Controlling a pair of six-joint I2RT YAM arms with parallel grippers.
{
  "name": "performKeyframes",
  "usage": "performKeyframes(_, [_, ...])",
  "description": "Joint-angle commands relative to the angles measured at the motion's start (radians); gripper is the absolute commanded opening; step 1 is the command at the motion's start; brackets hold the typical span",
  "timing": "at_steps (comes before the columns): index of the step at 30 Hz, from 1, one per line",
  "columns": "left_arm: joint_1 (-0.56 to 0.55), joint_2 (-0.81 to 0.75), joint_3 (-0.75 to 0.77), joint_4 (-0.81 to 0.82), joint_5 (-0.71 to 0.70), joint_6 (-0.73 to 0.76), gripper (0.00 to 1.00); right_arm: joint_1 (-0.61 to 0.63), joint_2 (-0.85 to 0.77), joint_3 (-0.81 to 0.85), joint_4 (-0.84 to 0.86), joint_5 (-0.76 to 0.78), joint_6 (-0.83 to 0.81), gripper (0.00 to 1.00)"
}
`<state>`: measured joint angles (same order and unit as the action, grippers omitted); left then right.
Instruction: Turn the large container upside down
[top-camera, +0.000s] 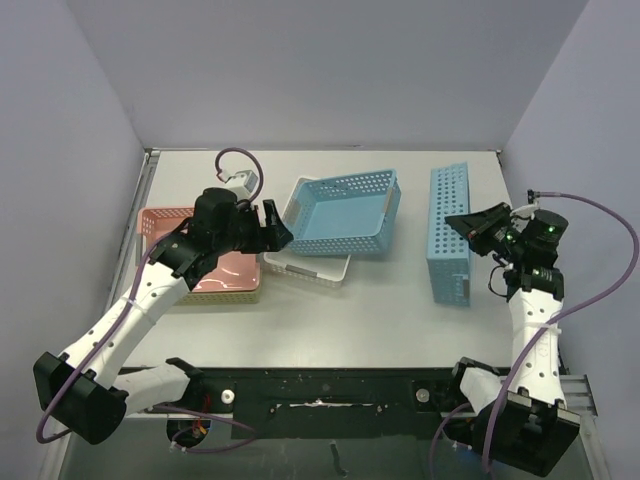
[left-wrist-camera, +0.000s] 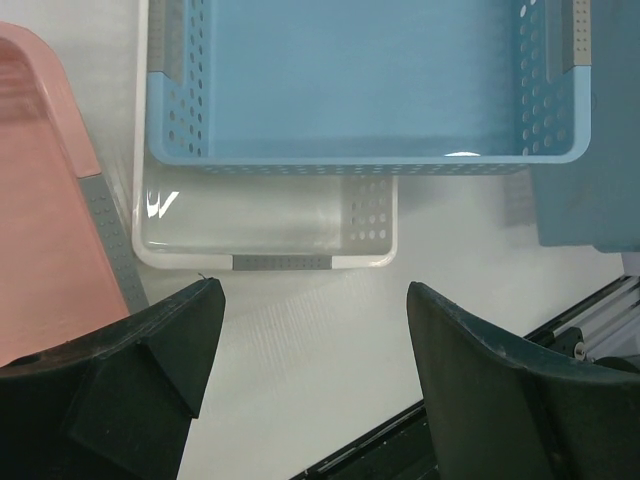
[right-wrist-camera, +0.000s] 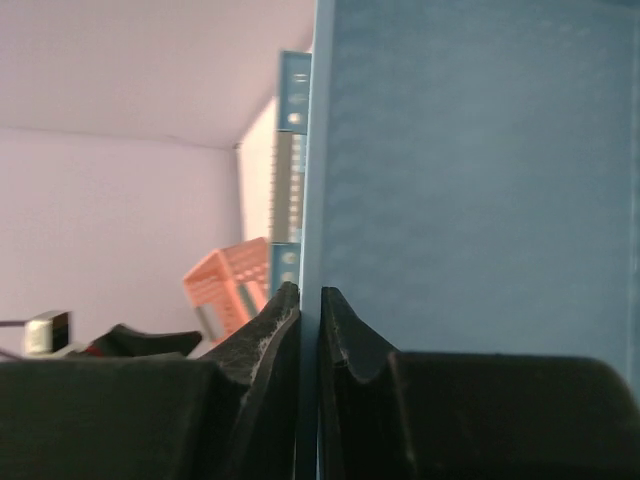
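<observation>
The large blue perforated container (top-camera: 449, 235) stands on its long side and would end upright rather than flat if my right gripper opened now. I should lower my right gripper about 5 cm and move it about 3 cm outward first, then let go of the container.
The large blue perforated container (top-camera: 449, 235) stands on its long side at the right of the table, its flat bottom filling the right wrist view (right-wrist-camera: 470, 170). My right gripper (top-camera: 468, 228) is shut on its edge wall, which sits between the two fingers (right-wrist-camera: 310, 292). My left gripper (top-camera: 280, 232) is open and empty, hovering over bare table just in front of the white tray (left-wrist-camera: 312, 290).
A blue basket (top-camera: 340, 215) of the same size rests tilted on a white tray (top-camera: 305, 268); both show in the left wrist view, the basket (left-wrist-camera: 360, 80) and the tray (left-wrist-camera: 260, 225). A pink basket (top-camera: 225, 275) lies at the left under my left arm. The wall runs along the back.
</observation>
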<state>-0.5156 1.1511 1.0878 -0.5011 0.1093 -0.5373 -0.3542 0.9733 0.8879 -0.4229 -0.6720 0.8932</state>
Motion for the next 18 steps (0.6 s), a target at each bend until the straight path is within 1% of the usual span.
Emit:
performKeyframes(1, [-0.003,-0.011,0.042,0.063,-0.011,0.015,0.74,0.009,-0.047,-0.123,0.634,-0.217,0.386,0.00])
performKeyframes(3, [-0.003,-0.011,0.039,0.065,-0.013,0.011,0.74,0.015,-0.041,-0.184,0.770,-0.208,0.478,0.00])
performKeyframes(7, [-0.003,-0.002,0.036,0.072,-0.007,0.010,0.74,0.036,-0.023,-0.272,0.943,-0.146,0.590,0.00])
performKeyframes(12, [-0.003,0.001,0.045,0.072,-0.009,0.011,0.74,0.103,0.061,-0.373,1.197,-0.081,0.726,0.00])
performKeyframes(14, [-0.002,-0.007,0.039,0.078,-0.012,0.010,0.74,0.130,0.101,-0.392,1.262,-0.059,0.751,0.00])
performKeyframes(18, [-0.003,-0.009,0.039,0.076,-0.012,0.014,0.74,0.185,0.173,-0.390,1.325,-0.017,0.771,0.00])
